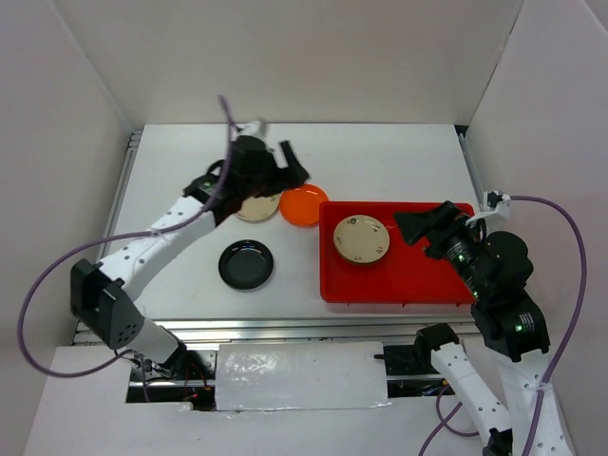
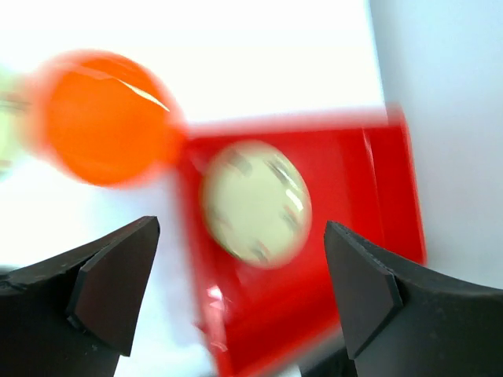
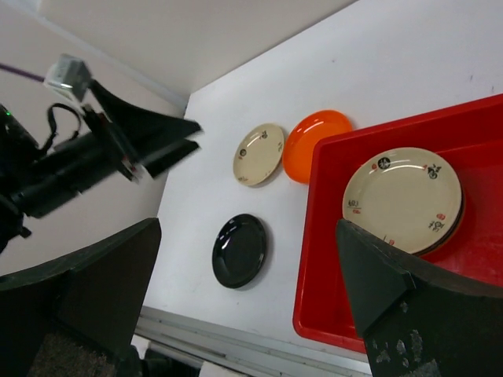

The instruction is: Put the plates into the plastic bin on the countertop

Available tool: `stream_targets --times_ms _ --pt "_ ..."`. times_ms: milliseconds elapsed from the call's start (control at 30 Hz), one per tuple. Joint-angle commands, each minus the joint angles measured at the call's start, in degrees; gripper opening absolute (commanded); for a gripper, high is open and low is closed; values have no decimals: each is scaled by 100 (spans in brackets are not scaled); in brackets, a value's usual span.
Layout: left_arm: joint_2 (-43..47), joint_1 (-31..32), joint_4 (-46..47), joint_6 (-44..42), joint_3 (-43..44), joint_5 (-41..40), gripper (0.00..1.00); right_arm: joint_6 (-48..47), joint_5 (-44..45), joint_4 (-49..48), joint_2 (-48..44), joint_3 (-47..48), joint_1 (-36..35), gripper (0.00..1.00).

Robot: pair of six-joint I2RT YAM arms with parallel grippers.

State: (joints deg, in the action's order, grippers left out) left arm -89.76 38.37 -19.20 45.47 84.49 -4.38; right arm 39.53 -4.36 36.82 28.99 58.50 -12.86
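Observation:
The robot's left gripper needs to grab the beige plate beside the orange plate next, by its bin-averted rim (image 1: 240, 215), so that the plate's opposite edge stays free for stacking.
The red plastic bin (image 1: 446, 280) sits at the right of the white countertop (image 1: 380, 161). A beige patterned plate (image 1: 360, 238) lies in its left end, on top of another plate whose edge just shows in the right wrist view (image 3: 402, 199). On the countertop lie an orange plate (image 1: 303, 205) against the bin's left corner, a second beige plate (image 1: 255, 209) and a black plate (image 1: 246, 264). My left gripper (image 1: 296, 163) is open and empty, hovering above the orange plate. My right gripper (image 1: 423, 220) is open and empty above the bin's middle.
White walls enclose the countertop on three sides. A metal rail (image 1: 285, 331) runs along the near edge. The left wrist view is blurred; it shows the orange plate (image 2: 102, 118), the bin (image 2: 377, 196) and the beige plate (image 2: 255, 203) beyond its open fingers.

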Motion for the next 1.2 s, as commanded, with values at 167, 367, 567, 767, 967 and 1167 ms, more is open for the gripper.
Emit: stream_targets --times_ms 167,367,567,767,967,1167 --pt "327 -2491 749 709 -2206 -451 99 -94 -1038 -806 10 -391 29 100" --pt "-612 -3318 1867 383 -2244 777 99 -129 -1418 -940 80 -462 29 100" --pt "-1509 -3556 2254 348 -2060 1132 99 -226 -1392 -878 45 -462 29 100" --pt "-2098 -3591 2438 462 -2059 1326 81 -279 -1392 -869 124 -427 29 100" --pt "-2318 -3565 2465 454 -2068 1291 38 -305 -1374 -896 194 -427 29 100" --pt "-1819 -3661 2027 585 -2314 503 0 -297 -1410 -940 238 -427 29 100"
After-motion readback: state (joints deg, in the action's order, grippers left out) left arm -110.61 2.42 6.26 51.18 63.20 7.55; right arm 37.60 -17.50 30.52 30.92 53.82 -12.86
